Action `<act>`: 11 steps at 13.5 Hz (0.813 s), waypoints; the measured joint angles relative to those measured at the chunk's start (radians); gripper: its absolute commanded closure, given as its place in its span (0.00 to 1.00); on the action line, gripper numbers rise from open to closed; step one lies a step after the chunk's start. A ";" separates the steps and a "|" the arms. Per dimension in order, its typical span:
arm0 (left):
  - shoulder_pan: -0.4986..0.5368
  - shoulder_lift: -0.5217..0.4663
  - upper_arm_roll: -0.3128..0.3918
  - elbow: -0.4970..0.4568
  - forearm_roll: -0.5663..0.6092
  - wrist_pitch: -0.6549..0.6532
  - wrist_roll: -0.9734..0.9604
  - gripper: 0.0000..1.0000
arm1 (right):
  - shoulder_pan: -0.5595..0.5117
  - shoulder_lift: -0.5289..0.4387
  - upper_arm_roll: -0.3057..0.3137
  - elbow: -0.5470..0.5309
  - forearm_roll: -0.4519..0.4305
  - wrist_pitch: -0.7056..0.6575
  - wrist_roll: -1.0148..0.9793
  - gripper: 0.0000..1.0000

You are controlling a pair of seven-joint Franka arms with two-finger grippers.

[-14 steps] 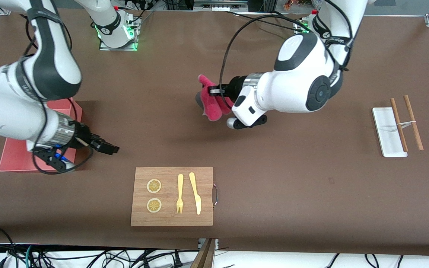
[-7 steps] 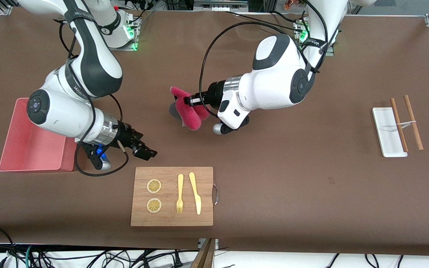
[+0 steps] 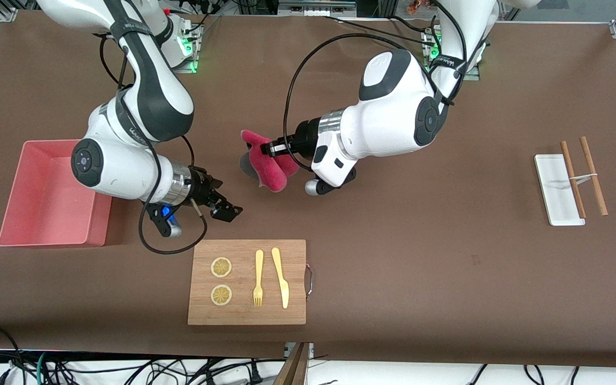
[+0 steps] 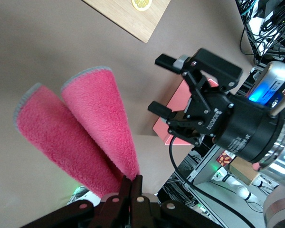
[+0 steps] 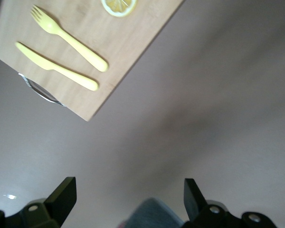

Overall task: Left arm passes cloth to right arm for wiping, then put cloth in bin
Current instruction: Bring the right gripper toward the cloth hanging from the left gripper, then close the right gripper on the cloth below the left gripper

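Observation:
The cloth should next be grabbed by my right gripper by its grey edge hanging free (image 3: 247, 166) (image 5: 154, 212). My left gripper's closed fingers crowd the cloth's pinched top.
The magenta cloth (image 3: 268, 163) hangs folded over the middle of the table, pinched at its top by my left gripper (image 3: 271, 148), which is shut on it. In the left wrist view the cloth (image 4: 80, 128) droops in two lobes from my left gripper (image 4: 131, 179). My right gripper (image 3: 228, 211) is open, low beside the cloth and just apart from it, with nothing between its fingers. It also shows in the left wrist view, my right gripper (image 4: 160, 83) facing the cloth. The cloth's grey edge (image 5: 152, 213) shows beside my right gripper (image 5: 128, 190). The salmon bin (image 3: 46, 198) stands at the right arm's end.
A wooden cutting board (image 3: 247, 282) with two lemon slices, a yellow fork and a yellow knife lies nearer the front camera than my right gripper. A white tray (image 3: 556, 190) and two brown chopsticks lie toward the left arm's end.
My right arm has swung away from over the bin toward the cloth, still open. My left arm has carried the cloth a little toward the right arm's end.

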 measured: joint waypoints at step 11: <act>0.001 0.000 0.005 0.000 0.000 0.015 -0.005 1.00 | -0.002 0.003 0.008 0.017 0.170 0.070 0.006 0.00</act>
